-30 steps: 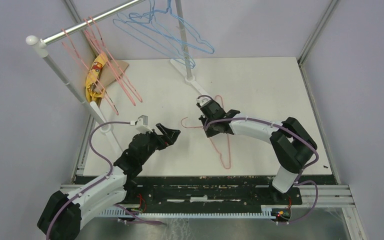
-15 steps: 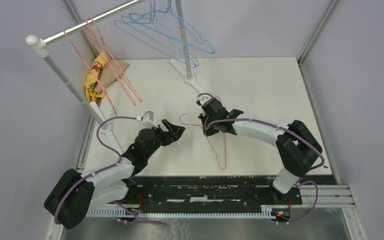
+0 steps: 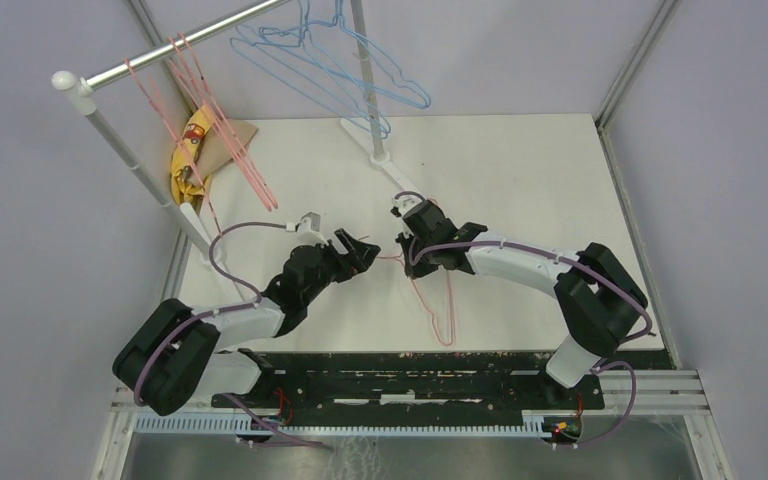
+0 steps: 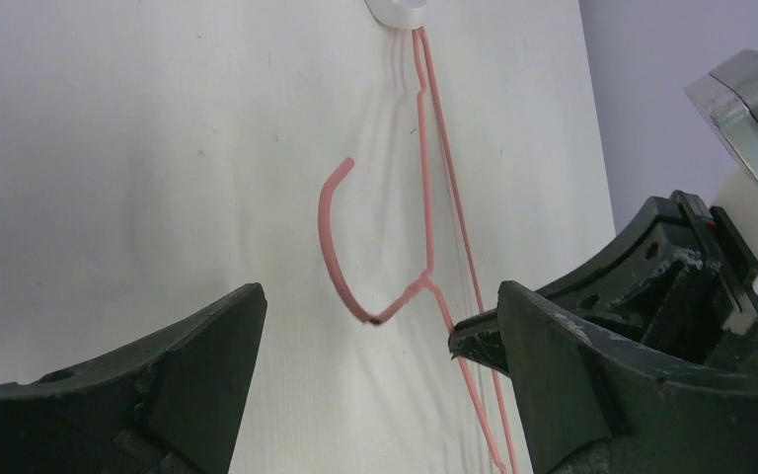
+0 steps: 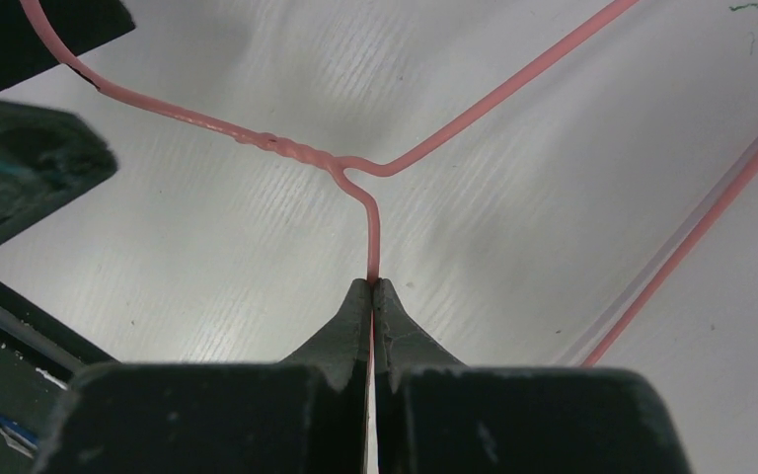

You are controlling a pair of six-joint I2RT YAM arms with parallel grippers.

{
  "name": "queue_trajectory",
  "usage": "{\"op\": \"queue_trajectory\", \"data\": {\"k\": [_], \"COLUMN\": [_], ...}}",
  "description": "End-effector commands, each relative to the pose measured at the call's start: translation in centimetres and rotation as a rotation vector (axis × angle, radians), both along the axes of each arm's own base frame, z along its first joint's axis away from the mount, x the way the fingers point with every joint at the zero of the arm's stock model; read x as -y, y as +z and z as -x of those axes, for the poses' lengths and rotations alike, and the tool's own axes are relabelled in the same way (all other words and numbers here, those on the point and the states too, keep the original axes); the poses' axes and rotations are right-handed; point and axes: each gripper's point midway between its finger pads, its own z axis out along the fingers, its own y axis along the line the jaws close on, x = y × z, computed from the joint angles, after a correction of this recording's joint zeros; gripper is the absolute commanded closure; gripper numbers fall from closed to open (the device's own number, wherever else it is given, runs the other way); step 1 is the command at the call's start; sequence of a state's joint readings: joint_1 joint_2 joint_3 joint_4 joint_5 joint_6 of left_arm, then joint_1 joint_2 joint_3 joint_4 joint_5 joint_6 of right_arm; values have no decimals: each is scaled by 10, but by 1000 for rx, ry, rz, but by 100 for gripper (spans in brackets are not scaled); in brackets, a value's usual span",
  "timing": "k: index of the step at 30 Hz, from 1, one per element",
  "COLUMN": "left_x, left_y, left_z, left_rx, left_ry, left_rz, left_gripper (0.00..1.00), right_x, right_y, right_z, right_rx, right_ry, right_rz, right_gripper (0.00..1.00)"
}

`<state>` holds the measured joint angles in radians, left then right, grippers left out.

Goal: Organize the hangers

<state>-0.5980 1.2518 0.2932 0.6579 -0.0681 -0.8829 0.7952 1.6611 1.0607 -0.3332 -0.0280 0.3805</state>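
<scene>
The pink hanger should be grabbed by its hook [image 3: 377, 257] [image 4: 370, 319] with my left gripper. The wires below then stay free for my right gripper to grab anew.
A pink hanger [image 3: 441, 312] lies on the white table, its hook pointing left. My right gripper [image 3: 407, 248] is shut on its wire just below the twisted neck; in the right wrist view the pads [image 5: 372, 286] pinch the pink hanger [image 5: 286, 148]. My left gripper [image 3: 365, 252] is open, its jaws standing either side of the hook and not touching it. In the left wrist view the hook of the pink hanger [image 4: 331, 237] lies just ahead of the open left gripper [image 4: 380, 296]. Several pink hangers [image 3: 222, 135] and several light blue hangers [image 3: 335, 75] hang on the rail.
The silver rail [image 3: 190, 45] runs across the back left on white poles [image 3: 130, 150], one pole [image 3: 365, 85] standing mid-table on a white foot [image 3: 388, 170]. A yellow banana toy [image 3: 190, 150] and a cardboard piece [image 3: 243, 133] lie under the pink hangers.
My left arm has swung forward and right until its open jaws reach the hanger's hook. The right gripper stays shut on the hanger and has shifted it slightly left.
</scene>
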Motion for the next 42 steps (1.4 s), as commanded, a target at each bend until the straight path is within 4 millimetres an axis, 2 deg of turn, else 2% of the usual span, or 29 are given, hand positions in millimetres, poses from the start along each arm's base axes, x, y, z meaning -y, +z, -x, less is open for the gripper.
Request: {"op": "queue_trajectory", "data": {"k": [1,3,4,11,13,14,17,18,20,22,25,26,29,32,36,42], "left_x": [23,29,33,55,59,60,59,57,51,42,29,23,8,-7,-23,-18], "left_y": [38,39,41,40,41,40,37,37,36,38,53,55,79,95,108,125], "left_z": [-18,-22,-24,-27,-26,-26,-23,-23,-23,-25,-29,-30,-33,-35,-41,-43], "left_rx": [90,86,89,91,94,92,84,82,77,76,91,82,112,119,108,68], "left_ry": [-34,-49,-59,-145,-167,-173,-177,-170,-139,-101,-34,-7,69,144,231,242], "left_rz": [92,104,114,162,170,169,163,161,142,112,76,55,39,12,-46,-67], "left_gripper": [7,8,13,50,82,94,97,97,97,97,97,97,97,97,97,97], "right_x": [-13,-12,-11,-10,-8,-6,-3,-1,5,14,27,30,39,41,32,21], "right_y": [23,20,19,19,18,18,17,18,21,28,39,41,44,50,59,50], "right_z": [10,13,14,16,15,14,11,11,11,13,23,30,46,58,67,63], "right_rx": [35,30,28,32,36,38,46,46,54,70,107,116,132,165,218,296], "right_ry": [47,50,51,58,54,51,40,32,11,-15,-42,-46,-59,-57,-45,-67], "right_rz": [-68,-64,-61,-51,-39,-32,-8,-1,16,29,71,90,139,174,192,250], "right_gripper": [100,99,99,100,100,100,99,95,73,63,40,37,26,21,20,19]}}
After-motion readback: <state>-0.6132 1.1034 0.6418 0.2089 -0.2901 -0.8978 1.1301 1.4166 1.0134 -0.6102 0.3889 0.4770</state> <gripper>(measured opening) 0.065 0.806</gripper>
